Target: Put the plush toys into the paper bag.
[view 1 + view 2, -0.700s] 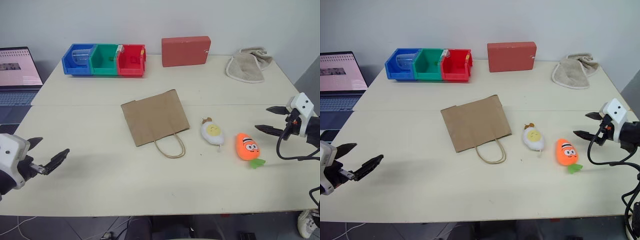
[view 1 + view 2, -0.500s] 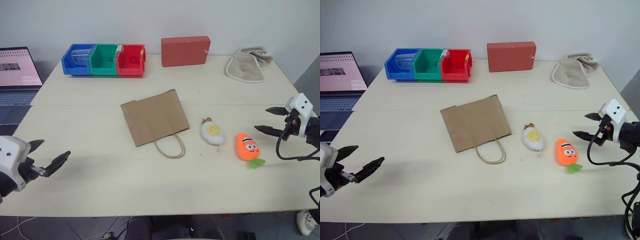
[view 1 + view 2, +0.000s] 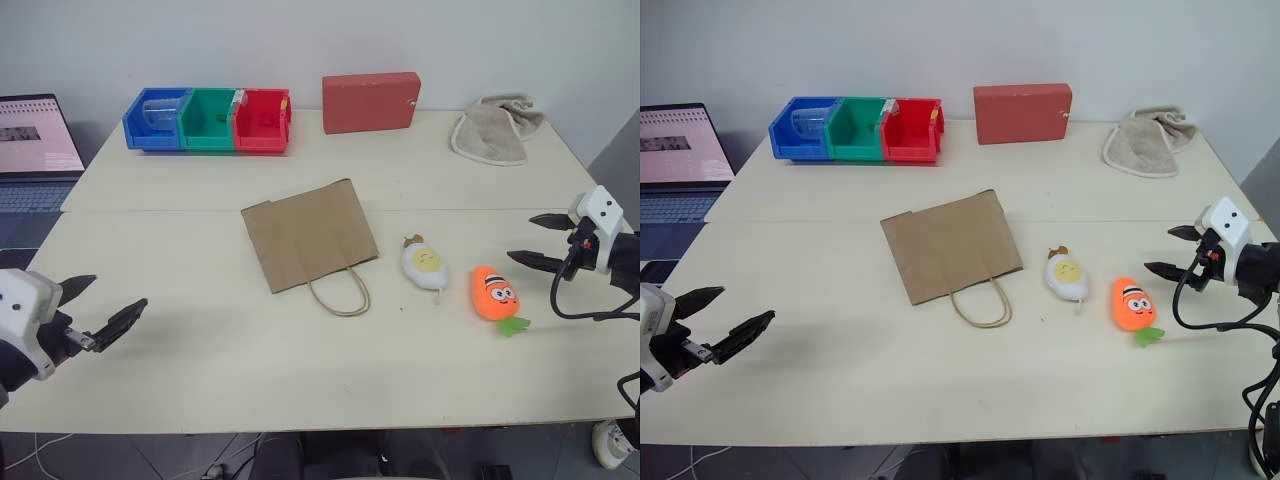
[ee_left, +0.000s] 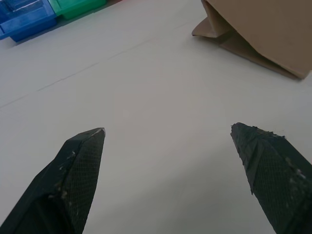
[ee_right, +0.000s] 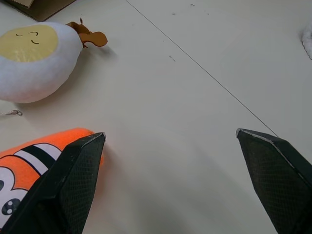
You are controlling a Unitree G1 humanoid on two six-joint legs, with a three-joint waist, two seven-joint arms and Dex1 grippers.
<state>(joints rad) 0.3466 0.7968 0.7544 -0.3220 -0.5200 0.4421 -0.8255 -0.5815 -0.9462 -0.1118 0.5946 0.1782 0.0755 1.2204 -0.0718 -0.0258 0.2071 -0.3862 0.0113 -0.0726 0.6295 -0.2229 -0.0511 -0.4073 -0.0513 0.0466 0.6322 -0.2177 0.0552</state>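
Note:
I will next grab the bag by its loop handle (image 3: 345,311) with my left gripper, because the paper bag (image 3: 308,235) lies flat and only its thin loop sticks out.
A brown paper bag (image 3: 308,235) lies flat at the table's middle, its loop handles (image 3: 340,293) toward the front. To its right lie the white egg plush (image 3: 424,265) with a yellow face and, further right, the orange carrot plush (image 3: 494,291). My right gripper (image 3: 527,240) hovers open just right of the carrot, pointing toward it; the right wrist view has the carrot (image 5: 29,161) and the egg (image 5: 34,61) close ahead. At the table's front left, far from the bag, my left gripper (image 3: 100,307) stands open with nothing between its fingers; a corner of the bag (image 4: 253,29) lies ahead of it.
Blue, green and red bins (image 3: 208,119) stand in a row at the back left, a red box (image 3: 371,101) at the back middle, a beige cloth (image 3: 495,127) at the back right. A laptop (image 3: 35,150) sits off the table's left side.
My left gripper has edged slightly to the right. The right gripper and the toys have stayed where they were.

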